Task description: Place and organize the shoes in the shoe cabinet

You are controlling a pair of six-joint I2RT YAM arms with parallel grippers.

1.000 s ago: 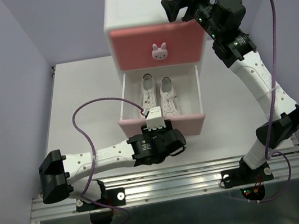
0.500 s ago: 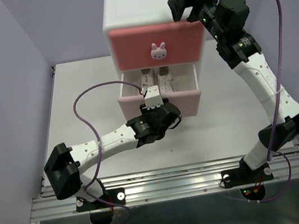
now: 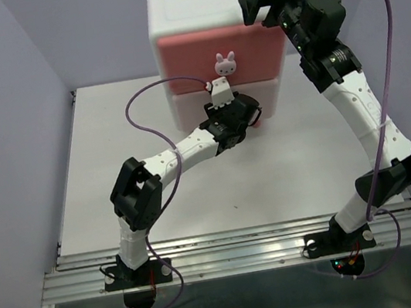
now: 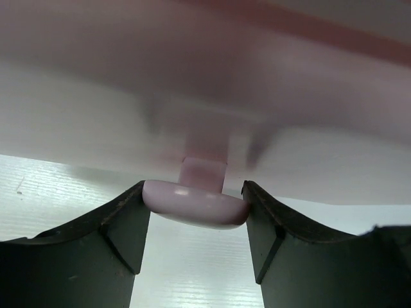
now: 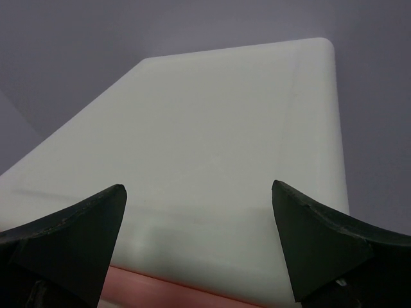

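Note:
The pale pink lower front is flush below the upper front, so the robot's left gripper should now open and let go of the lower drawer's knob.
The shoe cabinet stands at the back of the table, with both drawers pushed in. Its darker pink upper front carries a bunny knob. The pale pink lower front sits flush below it. My left gripper is shut on the lower drawer's pale pink knob, one finger on each side. My right gripper is open and empty just above the cabinet's white top, its jaws wide apart. No shoes are in view.
The white table stretches in front of and left of the cabinet. Lilac walls close in on the left, back and right. The left arm's purple cable loops over the table.
My left gripper moved away from me with the lower drawer, which went from open to shut. The white shoes in it are now hidden. The right gripper barely moved.

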